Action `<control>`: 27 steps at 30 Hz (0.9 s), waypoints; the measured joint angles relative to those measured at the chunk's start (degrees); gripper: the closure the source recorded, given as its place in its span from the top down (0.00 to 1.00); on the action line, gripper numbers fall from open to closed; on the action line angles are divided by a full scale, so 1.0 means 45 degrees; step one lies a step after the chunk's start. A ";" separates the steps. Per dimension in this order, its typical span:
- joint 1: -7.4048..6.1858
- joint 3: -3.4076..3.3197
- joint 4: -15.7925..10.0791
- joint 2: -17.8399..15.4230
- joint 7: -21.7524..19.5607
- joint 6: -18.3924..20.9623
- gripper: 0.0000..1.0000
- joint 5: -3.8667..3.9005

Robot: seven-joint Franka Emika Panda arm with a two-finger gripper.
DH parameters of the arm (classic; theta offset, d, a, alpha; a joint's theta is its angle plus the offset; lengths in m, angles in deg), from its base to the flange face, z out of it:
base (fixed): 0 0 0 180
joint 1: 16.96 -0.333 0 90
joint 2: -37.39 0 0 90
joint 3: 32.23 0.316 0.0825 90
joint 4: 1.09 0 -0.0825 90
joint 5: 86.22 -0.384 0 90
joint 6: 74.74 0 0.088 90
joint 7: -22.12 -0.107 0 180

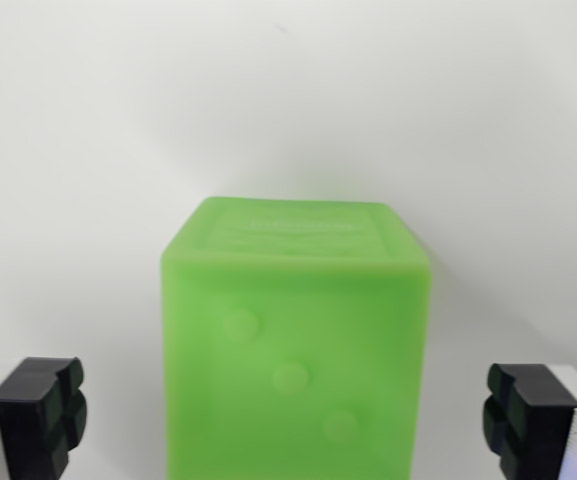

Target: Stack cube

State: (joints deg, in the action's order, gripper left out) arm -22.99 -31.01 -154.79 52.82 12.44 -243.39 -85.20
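I should next take hold of the soft green cube by its two opposite sides with my gripper, so that I can stack the cube.
A bright green cube (293, 345), a die with three raised dots on its near face, fills the lower middle of the wrist view on a white surface. My gripper (288, 425) is open, and the cube stands beyond its fingertips. The black pad of one finger (40, 412) shows at the wrist view's left, the other (528, 415) at the right. A clear gap separates each pad from the cube's sides. Lettering is embossed on the cube's top face, too blurred to read. No other cube is in view.
A plain white surface (288, 100) spreads behind and around the cube, with a faint shadow near its top edge.
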 joint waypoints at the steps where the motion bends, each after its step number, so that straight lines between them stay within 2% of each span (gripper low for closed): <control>1: -0.0007 -0.0008 0.0016 0.0077 0.0000 -0.0061 1.00 0.0000; 9: -0.0121 -0.0117 0.0242 0.1011 0.0000 -0.0781 1.00 0.0001; 17: -0.0161 -0.0156 0.0357 0.1432 0.0000 -0.1100 1.00 0.0001; 18: -0.0162 -0.0157 0.0360 0.1441 0.0000 -0.1105 0.00 0.0001; 27: -0.0163 -0.0159 0.0372 0.1450 0.0000 -0.1114 0.00 0.0001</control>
State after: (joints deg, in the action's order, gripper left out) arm -23.72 -31.72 -153.12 59.34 12.44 -248.41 -85.20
